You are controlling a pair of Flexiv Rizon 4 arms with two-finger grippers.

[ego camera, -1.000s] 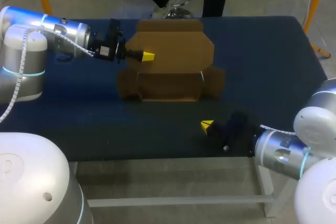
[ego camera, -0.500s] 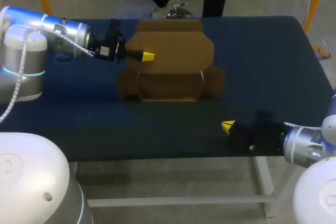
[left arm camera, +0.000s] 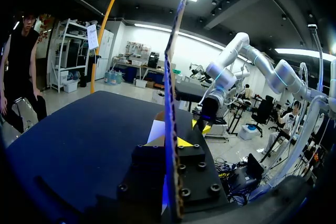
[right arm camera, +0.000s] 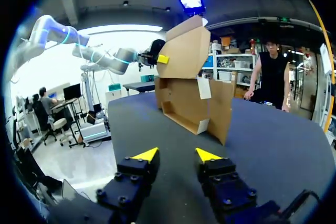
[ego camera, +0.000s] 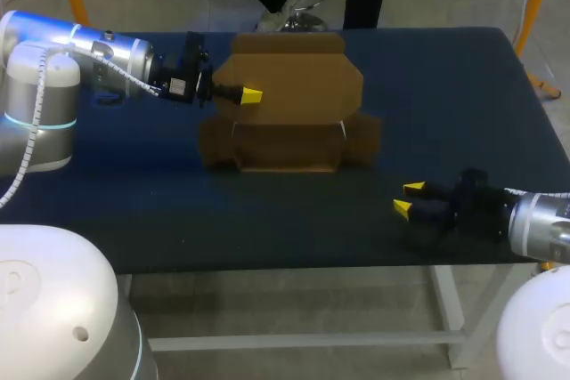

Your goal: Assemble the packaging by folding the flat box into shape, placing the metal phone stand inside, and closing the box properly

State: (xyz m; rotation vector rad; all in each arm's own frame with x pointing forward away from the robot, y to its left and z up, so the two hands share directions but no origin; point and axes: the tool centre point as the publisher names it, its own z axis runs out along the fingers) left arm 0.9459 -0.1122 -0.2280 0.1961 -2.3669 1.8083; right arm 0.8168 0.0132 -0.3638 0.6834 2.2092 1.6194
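Observation:
My right gripper grabs the brown cardboard box by its thin side flap (ego camera: 362, 139) (right arm camera: 220, 109) next, to fold the box into shape.
The brown cardboard box (ego camera: 289, 122) stands partly folded in the middle of the table, its tall back panel (ego camera: 294, 77) raised and its side flaps spread. My left gripper (ego camera: 252, 95) is shut on the left edge of that raised panel; in the left wrist view the cardboard (left arm camera: 170, 93) runs edge-on between the left gripper's (left arm camera: 169, 142) fingers. My right gripper (ego camera: 408, 199) is open near the table's front right, well apart from the box, with nothing between its fingers. From the right wrist, the box (right arm camera: 189, 93) lies ahead of the open right gripper (right arm camera: 177, 156). No metal phone stand is in view.
The dark blue table (ego camera: 463, 104) has bare cloth to the right of the box and along its front edge (ego camera: 267, 260). My left arm (ego camera: 107, 55) stretches over the back left of the table.
My right gripper has pulled back to the right along the table's front and gone from shut to open. The left gripper and the box have stayed still.

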